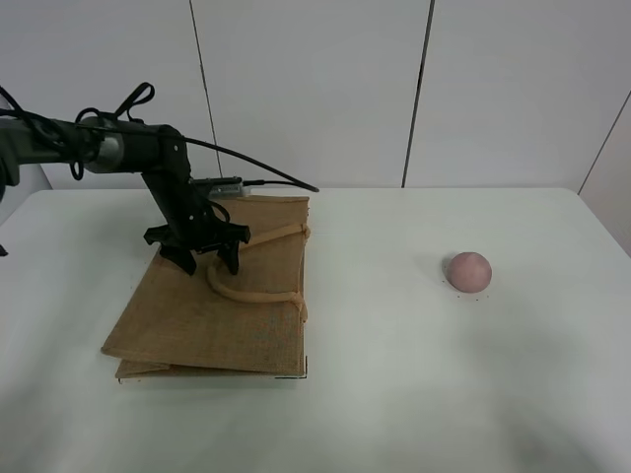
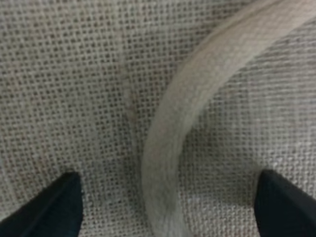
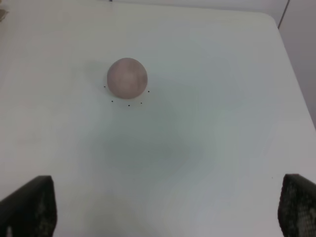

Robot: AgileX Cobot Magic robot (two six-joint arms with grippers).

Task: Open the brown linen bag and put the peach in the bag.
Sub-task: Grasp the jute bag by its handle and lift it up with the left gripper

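Observation:
The brown linen bag has to be opened for the peach [image 1: 469, 271], so my left gripper should grab the bag by its beige loop handle next.
The brown linen bag [image 1: 212, 320] lies flat on the left of the white table, with its beige loop handles [image 1: 248, 293] on top, towards its right side. My left gripper [image 1: 207, 264] is open and pressed down close over the bag. In the left wrist view [image 2: 168, 207] its two black fingertips [image 2: 54, 207] straddle one handle strap [image 2: 163, 163] on the weave. The peach [image 1: 469, 271] sits alone on the table at the right. It also shows in the right wrist view [image 3: 127, 77], well ahead of my open, empty right gripper [image 3: 163, 207].
The white table [image 1: 394, 414] has a rounded far right corner [image 3: 269, 19]. A white panelled wall stands behind it. The left arm's black cable [image 1: 266, 168] trails over the bag's far edge. The right arm does not show in the exterior high view.

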